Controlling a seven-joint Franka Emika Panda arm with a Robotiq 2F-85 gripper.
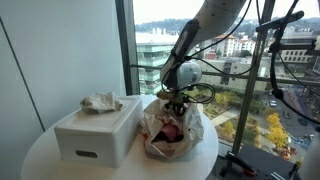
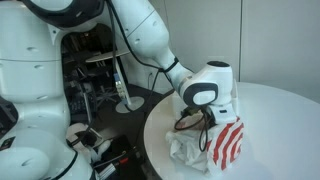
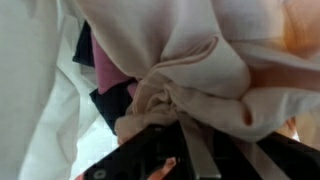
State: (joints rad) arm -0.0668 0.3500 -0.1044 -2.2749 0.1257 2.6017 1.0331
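Note:
I will open my gripper now, because the beige cloth (image 3: pixel 185 85) in my fingers is beside pink items inside the white bag (image 3: pixel 66 110) and would rest there if released.
A crumpled white bag with red stripes (image 1: pixel 168 137) stands on the round white table (image 1: pixel 38 160), and it also shows in an exterior view (image 2: pixel 228 142). My gripper (image 1: pixel 178 102) is at the bag's top opening in both exterior views (image 2: pixel 203 117). In the wrist view my dark fingers (image 3: pixel 165 135) are closed round a bunched knot of beige cloth (image 3: pixel 185 85). The cloth spreads out above the fingers and hides most of the bag's inside. Pink and dark items (image 3: pixel 105 75) show to the left of the cloth.
A white box (image 1: pixel 95 135) stands beside the bag with a crumpled white cloth (image 1: pixel 102 101) on its lid. A tall window is right behind the table. A tripod (image 1: pixel 272 70) stands nearby. My own robot body (image 2: pixel 40 90) and equipment stand beyond the table edge.

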